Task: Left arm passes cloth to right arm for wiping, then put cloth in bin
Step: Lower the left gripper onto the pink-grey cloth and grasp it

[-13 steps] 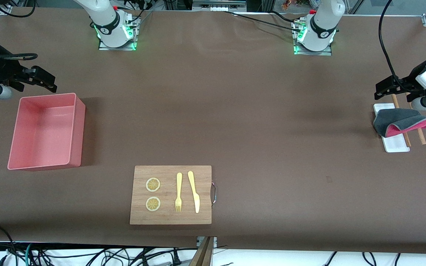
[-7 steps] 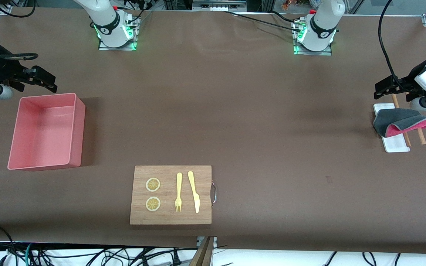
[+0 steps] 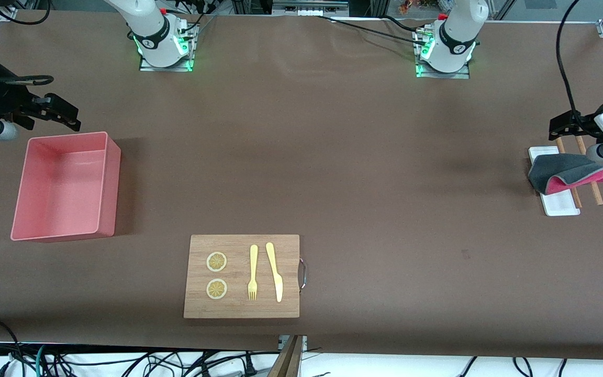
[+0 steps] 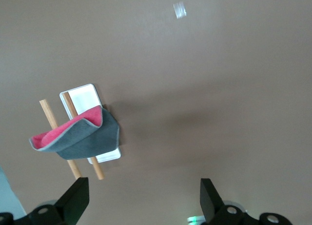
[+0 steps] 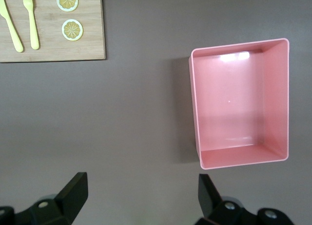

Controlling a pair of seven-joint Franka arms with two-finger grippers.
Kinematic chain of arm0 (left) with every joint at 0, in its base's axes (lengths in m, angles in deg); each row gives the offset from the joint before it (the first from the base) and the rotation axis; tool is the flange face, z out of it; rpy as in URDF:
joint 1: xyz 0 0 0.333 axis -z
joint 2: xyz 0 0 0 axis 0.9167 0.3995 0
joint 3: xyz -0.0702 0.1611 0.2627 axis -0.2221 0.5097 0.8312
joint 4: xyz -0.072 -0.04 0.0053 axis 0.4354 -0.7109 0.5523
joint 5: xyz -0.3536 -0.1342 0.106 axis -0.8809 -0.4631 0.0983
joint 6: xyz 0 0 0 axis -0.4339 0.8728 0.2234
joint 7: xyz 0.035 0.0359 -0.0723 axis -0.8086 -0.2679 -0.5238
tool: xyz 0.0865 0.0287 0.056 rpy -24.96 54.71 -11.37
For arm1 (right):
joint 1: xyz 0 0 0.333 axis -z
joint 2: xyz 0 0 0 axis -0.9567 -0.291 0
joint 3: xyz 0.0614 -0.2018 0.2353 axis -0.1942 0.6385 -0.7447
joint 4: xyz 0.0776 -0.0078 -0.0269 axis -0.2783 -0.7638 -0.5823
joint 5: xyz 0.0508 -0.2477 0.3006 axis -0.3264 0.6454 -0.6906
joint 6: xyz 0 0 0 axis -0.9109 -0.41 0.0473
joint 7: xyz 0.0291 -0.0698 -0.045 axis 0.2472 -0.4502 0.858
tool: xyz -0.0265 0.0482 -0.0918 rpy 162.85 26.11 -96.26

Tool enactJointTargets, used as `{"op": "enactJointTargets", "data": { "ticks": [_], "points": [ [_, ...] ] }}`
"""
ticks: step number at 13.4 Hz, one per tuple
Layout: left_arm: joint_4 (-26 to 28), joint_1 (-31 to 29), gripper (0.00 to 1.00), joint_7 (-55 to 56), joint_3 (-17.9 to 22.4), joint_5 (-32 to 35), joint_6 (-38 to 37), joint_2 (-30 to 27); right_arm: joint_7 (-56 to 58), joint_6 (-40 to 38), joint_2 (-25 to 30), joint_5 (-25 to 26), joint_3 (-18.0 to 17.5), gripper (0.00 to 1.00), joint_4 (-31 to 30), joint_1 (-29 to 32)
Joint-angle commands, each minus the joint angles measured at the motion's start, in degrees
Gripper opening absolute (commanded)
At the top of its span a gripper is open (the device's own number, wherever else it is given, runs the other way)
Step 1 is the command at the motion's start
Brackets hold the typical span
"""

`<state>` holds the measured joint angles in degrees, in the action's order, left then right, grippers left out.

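Note:
My left gripper is still to reach the cloth and grab its grey folded part [image 3: 555, 168] [image 4: 96, 139], which leaves the pink-red inside free for my right gripper.
The cloth [image 3: 569, 173] lies folded, dark grey outside and pink-red inside, on a small white tray [image 3: 560, 205] and two wooden sticks [image 3: 596, 195] at the left arm's end of the table. My left gripper [image 3: 568, 127] hangs open and empty over the tray's end that lies farther from the front camera. The left wrist view shows the cloth [image 4: 80, 137] apart from the left gripper [image 4: 141, 200]. My right gripper [image 3: 60, 113] waits open and empty beside the salmon-pink bin [image 3: 111, 178]. The bin is empty and also shows in the right wrist view [image 5: 195, 108], apart from the right gripper [image 5: 141, 195].
A wooden cutting board [image 3: 291, 277] lies near the front edge. It carries a yellow fork [image 3: 253, 272], a yellow knife [image 3: 274, 271] and two lemon slices [image 3: 216, 262]. The two arm bases [image 3: 163, 50] stand along the table's edge farthest from the front camera.
My left gripper has shifted toward the left arm's end of the table, above the tray's end. The right arm, cloth and bin have not moved.

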<state>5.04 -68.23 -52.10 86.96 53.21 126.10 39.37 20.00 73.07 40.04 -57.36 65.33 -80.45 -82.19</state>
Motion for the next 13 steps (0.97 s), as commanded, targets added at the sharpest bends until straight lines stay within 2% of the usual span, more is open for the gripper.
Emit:
{"op": "enactJointTargets", "data": {
  "ticks": [1, 4, 6, 10, 13],
  "points": [
    [-0.2, -4.0, 1.0, -13.5, -0.3, 1.4, 0.9, 3.2, 0.3, -0.6, 0.0, 0.1, -0.2, 1.0, 0.8, 0.1],
    [2.8, -7.3, 1.0, -25.0, -0.3, 1.6, 6.1, 6.1, 0.0, -0.6, 0.0, 0.1, -0.2, 1.0, 0.8, 0.1],
    [10.1, -7.6, 1.0, -32.0, -0.3, 5.3, 15.2, 5.4, 0.0, -0.6, 0.0, 0.1, -0.2, 1.0, 0.8, 0.1],
    [20.5, -12.9, 1.0, -53.0, -0.5, 5.8, 35.7, 6.0, -0.1, -0.5, 0.0, 0.1, -0.3, 1.0, 0.8, 0.0],
    [26.0, -14.2, 1.0, -56.5, -0.6, 5.2, 43.0, 6.3, -0.1, -0.3, 0.0, 0.1, -0.2, 1.0, 0.8, 0.0]
  ]
}}
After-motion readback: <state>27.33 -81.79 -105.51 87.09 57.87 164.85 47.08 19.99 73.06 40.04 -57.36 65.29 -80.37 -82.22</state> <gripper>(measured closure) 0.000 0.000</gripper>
